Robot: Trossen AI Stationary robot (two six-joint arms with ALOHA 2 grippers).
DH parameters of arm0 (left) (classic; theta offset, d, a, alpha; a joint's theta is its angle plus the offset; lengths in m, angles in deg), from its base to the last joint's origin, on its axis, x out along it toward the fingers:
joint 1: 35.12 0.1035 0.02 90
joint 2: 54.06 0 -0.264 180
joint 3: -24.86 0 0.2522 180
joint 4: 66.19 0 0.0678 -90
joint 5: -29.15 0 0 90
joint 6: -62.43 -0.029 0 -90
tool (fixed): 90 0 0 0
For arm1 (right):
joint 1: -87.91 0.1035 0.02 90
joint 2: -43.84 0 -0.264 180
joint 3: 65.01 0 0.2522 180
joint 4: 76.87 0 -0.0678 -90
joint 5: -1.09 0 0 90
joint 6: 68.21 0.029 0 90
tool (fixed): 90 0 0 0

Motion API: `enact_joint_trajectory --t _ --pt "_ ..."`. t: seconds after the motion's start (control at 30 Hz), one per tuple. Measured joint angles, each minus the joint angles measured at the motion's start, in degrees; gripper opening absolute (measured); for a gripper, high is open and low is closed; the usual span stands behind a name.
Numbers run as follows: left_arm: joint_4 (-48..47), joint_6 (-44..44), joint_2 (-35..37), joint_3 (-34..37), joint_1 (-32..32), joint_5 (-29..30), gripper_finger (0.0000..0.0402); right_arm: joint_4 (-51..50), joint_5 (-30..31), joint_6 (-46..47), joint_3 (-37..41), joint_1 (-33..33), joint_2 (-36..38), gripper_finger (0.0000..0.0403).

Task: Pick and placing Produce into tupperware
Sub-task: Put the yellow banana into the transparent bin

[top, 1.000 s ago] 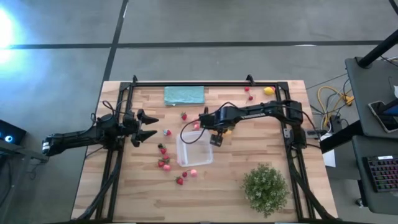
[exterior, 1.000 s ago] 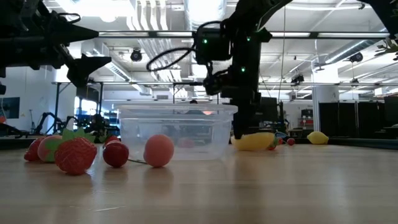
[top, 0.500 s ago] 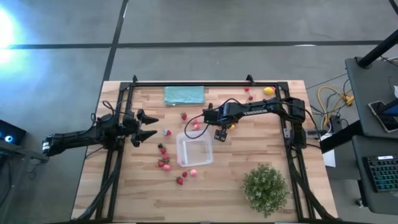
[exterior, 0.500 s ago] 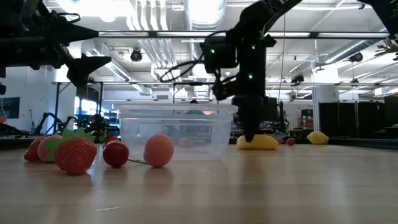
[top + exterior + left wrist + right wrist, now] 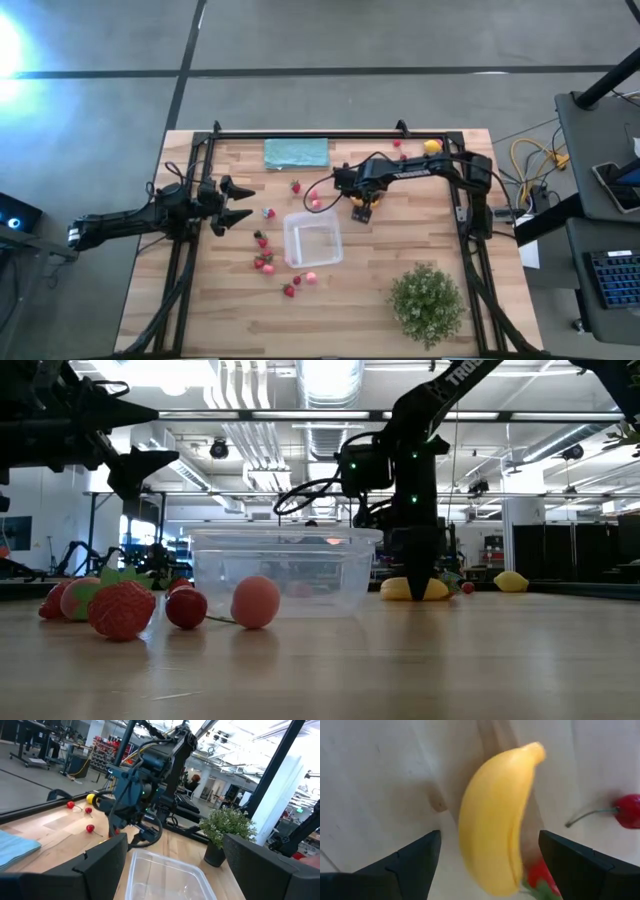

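Note:
The robot next needs to place the banana into the tupperware, so it should use its right gripper to grab the banana by its curved middle (image 5: 490, 835).
A yellow banana (image 5: 495, 820) lies on the wooden table just beyond the far right corner of the clear tupperware (image 5: 313, 242). My right gripper (image 5: 490, 845) is open and points down, low over the banana (image 5: 415, 589), with one finger on each side of it and a gap on both sides. Red and pink strawberries (image 5: 263, 258) lie on the table to the left of and near the tupperware. My left gripper (image 5: 243, 203) is open and empty, held above the table at the left.
A bushy green plant (image 5: 428, 300) stands at the near right. A teal cloth (image 5: 297, 153) lies at the far edge. A lemon (image 5: 432, 146) and small red fruits (image 5: 398, 143) lie at the far right. A red fruit (image 5: 627, 811) lies beside the banana.
My right gripper has gone from above the tupperware's far right corner toward the table's far right, and down over the banana, so that its open fingers now stand on either side of the banana. The banana has shifted a little toward the far right, and the tupperware has stayed in place.

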Motion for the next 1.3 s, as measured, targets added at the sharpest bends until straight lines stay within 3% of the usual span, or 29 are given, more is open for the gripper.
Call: enact_joint_trajectory --t 0.5,0.87,1.3 --pt "0.0 0.0 0.0 0.0 0.0 0.0 0.0314 2.3 -0.2 -2.2 0.2 -0.6 -0.1 0.0323" --pt "0.0 0.0 0.0 0.0 0.0 0.0 0.0314 3.8 -1.2 -2.0 0.2 -1.4 -0.2 0.0232" --pt "0.0 0.0 -0.1 0.0 0.0 0.0 0.0314 4.3 -1.8 -2.0 0.7 -2.4 -0.2 0.0172"
